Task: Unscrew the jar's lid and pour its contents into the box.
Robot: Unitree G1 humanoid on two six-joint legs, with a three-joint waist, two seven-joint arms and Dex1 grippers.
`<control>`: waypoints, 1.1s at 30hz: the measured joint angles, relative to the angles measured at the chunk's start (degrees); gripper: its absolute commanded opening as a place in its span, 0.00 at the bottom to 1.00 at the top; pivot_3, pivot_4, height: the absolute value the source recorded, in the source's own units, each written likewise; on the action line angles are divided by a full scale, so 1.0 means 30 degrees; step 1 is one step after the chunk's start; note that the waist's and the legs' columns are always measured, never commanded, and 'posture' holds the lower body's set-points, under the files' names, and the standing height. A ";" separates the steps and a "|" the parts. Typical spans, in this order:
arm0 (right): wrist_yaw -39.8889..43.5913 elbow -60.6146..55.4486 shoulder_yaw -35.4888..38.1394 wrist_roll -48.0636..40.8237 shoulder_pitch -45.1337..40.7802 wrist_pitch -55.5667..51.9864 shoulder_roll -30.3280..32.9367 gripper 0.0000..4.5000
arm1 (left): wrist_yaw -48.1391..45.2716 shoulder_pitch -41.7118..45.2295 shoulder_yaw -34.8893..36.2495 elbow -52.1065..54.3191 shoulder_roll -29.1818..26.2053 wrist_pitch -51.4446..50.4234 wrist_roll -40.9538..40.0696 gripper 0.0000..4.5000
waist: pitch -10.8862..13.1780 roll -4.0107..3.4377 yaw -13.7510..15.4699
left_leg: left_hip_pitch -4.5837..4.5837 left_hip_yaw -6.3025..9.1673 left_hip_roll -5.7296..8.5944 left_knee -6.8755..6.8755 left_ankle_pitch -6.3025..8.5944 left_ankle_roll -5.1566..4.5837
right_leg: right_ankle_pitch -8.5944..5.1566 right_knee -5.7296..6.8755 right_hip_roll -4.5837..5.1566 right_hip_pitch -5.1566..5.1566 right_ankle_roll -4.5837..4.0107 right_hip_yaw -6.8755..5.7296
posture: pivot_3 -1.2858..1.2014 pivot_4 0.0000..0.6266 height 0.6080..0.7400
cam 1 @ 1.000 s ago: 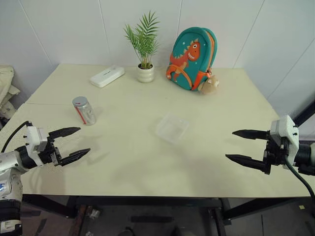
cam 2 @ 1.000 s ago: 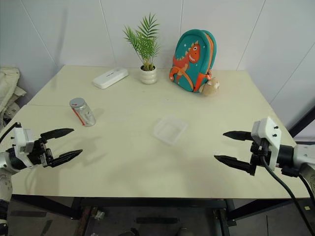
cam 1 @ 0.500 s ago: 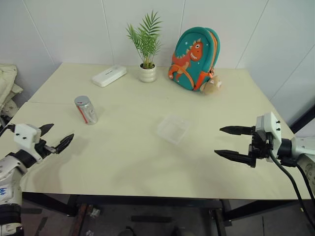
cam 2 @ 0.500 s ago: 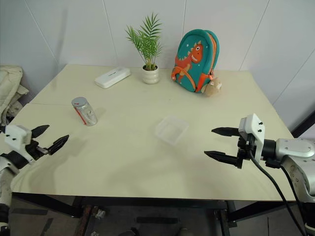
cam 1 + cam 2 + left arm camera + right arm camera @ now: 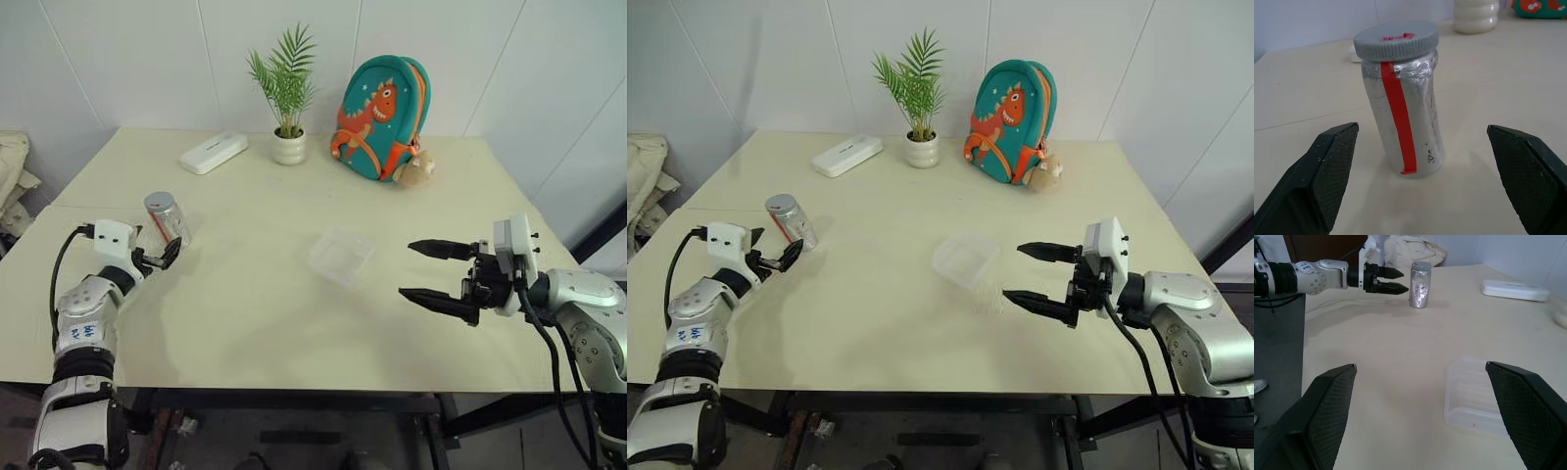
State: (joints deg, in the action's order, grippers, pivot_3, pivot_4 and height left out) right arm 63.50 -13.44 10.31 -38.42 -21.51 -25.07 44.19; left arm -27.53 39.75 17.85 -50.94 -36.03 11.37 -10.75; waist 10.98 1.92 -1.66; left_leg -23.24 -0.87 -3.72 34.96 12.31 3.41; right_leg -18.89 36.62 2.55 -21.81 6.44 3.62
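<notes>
The silvery jar [image 5: 168, 219] [image 5: 1406, 117] is still beyond the fingers of my left gripper, and bare tabletop shows between them. It isn't time to close on the jar yet: my left gripper should first move toward the jar.
A silvery jar [image 5: 168, 219] with a red stripe stands upright on the left part of the table, and its grey lid [image 5: 1396, 39] is screwed on. The contents are hidden inside it. My left gripper [image 5: 163, 256] is open and points at the jar from just short of it, a finger on either side in the left wrist view, not touching. The clear box [image 5: 341, 255] lies empty near the table's middle. My right gripper [image 5: 407, 268] is open and level to the right of the box, pointing left at it.
Along the back of the cream table [image 5: 255, 323] stand a flat white case [image 5: 213, 152], a white plant pot [image 5: 289, 147], and a teal dinosaur backpack [image 5: 382, 116] with a small plush toy [image 5: 416, 168]. A pale cloth [image 5: 10, 176] lies off the left edge.
My left gripper has swung forward from the table's near left edge to just in front of the jar and now points at it. The right gripper has moved left toward the box.
</notes>
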 measured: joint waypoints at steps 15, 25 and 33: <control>-0.0455 -0.0032 -0.0020 0.0031 0.0313 0.0003 -0.0004 0.99 | 0.1005 0.2543 -0.0331 -0.4316 -0.0061 0.1492 0.0806 1.00 | 0.0000 0.0001 0.0054 | -0.0021 0.0000 0.0002 0.0023 0.0003 0.0006 | 0.0000 0.0033 -0.0010 -0.0027 0.0004 0.0001 | 0.52 0.24 1.00; -0.0456 -0.0181 -0.0014 0.0033 0.0393 -0.0032 0.0128 0.99 | 0.1467 0.4317 -0.0388 -0.6271 -0.0269 0.1987 0.1319 1.00 | 0.0001 0.0001 0.0037 | -0.0030 -0.0003 0.0001 0.0023 0.0004 0.0010 | -0.0002 0.0042 -0.0019 -0.0044 0.0008 0.0003 | 0.52 0.24 1.00; -0.0595 -0.0277 0.0005 0.0032 0.0495 -0.0207 0.0239 0.99 | 0.1794 0.5429 -0.0519 -0.7225 -0.0241 0.1984 0.1581 1.00 | 0.0001 0.0001 0.0046 | -0.0050 -0.0005 0.0001 0.0025 0.0004 0.0011 | -0.0004 0.0047 -0.0020 -0.0066 0.0011 0.0007 | 0.52 0.24 1.00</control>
State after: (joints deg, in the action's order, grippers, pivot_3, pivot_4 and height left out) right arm 61.71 -14.27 10.33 -38.33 -20.02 -25.69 44.91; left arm -22.14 56.04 16.29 -72.61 -36.75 17.32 -6.01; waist 10.98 1.93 -1.52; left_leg -23.39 -0.89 -3.72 35.03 12.33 3.44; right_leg -18.90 36.76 2.49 -22.01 6.47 3.64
